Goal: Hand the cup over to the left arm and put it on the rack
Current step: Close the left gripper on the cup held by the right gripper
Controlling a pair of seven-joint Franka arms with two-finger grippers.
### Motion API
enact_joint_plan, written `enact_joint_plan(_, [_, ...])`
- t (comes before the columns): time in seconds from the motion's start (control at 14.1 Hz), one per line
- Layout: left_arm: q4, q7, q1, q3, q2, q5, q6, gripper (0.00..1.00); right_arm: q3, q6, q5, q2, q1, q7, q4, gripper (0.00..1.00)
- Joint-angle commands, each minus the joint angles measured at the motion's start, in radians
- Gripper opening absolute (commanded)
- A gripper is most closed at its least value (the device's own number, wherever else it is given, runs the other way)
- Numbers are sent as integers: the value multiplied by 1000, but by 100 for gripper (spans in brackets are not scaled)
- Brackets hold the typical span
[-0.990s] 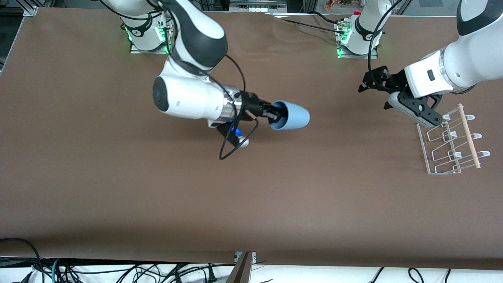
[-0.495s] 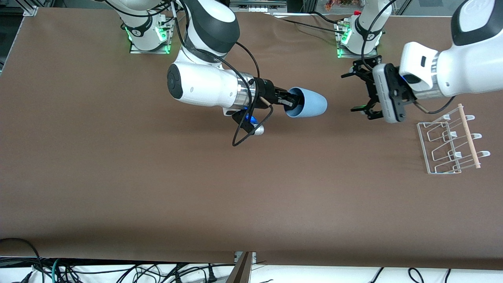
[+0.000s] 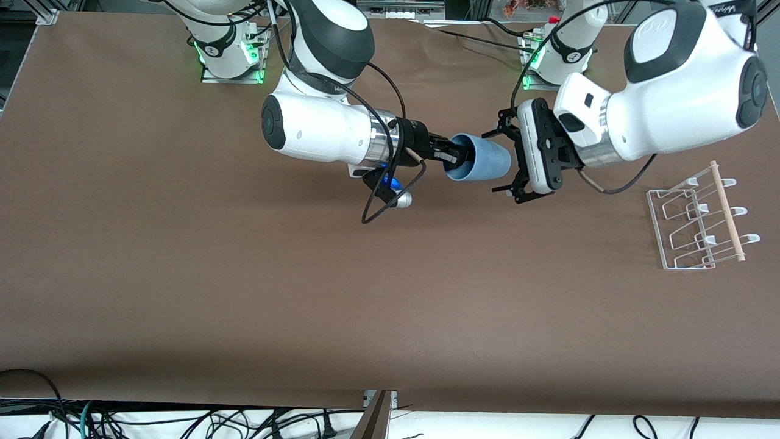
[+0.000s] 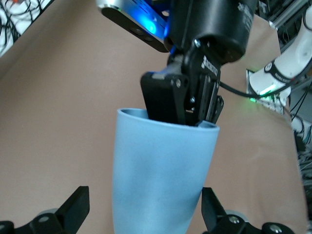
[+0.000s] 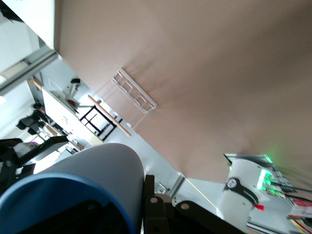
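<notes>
My left gripper grabs the cup by its closed end point(image 3: 500, 160) next, which leaves the cup's open rim free to go over the rack point(image 3: 655, 228).
The light-blue cup point(image 3: 481, 163) is held on its side in the air over the middle of the table. My right gripper point(image 3: 454, 160) is shut on its rim, one finger inside and one outside. My left gripper point(image 3: 496, 161) is open, with its fingers on either side of the cup's closed end and not touching. In the left wrist view the cup point(image 4: 161, 170) fills the middle between my open left gripper point(image 4: 145, 219), with the right gripper point(image 4: 185, 97) at its rim. In the right wrist view the right gripper point(image 5: 129, 214) grips the cup point(image 5: 97, 175). The rack point(image 3: 655, 228) stands at the left arm's end.
A pale wooden rod point(image 3: 728, 210) runs along the rack's side. The rack also shows in the right wrist view point(image 5: 134, 91). The arm bases point(image 3: 231, 52) point(image 3: 551, 58) glow green at the table's robot edge. A black cable loop point(image 3: 390, 198) hangs under the right wrist.
The left arm has swung from over the rack toward the cup, and its open fingers now straddle the cup's closed end. The right arm has carried the cup slightly toward the left arm.
</notes>
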Motion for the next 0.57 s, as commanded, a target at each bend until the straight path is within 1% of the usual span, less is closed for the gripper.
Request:
enact_joint_plan(0.0, [-10,103,-21,6,34,-23,55,100,10,19,19,3,9,12,24,0])
enact_joint_plan(0.07, [-12,106,-37,6,34,-21,56,82,10,22,19,3,9,12,24,0])
enact_joint_plan(0.14, [-12,110,-44,6,33,-21,55,40,10,24,19,3,9,12,24,0])
enact_joint_plan(0.21, [-12,108,-50,6,33,-21,55,24,10,22,19,3,10,12,25,0])
enact_joint_plan(0.28, [-12,108,-50,6,33,-21,55,11,10,24,19,3,10,12,25,0])
enact_joint_plan(0.35, [-12,108,-50,6,33,-23,53,4,10,24,19,3,9,12,25,0])
enact_joint_plan(0.49, [-10,108,-45,6,33,-23,47,0,10,24,19,3,9,12,25,0])
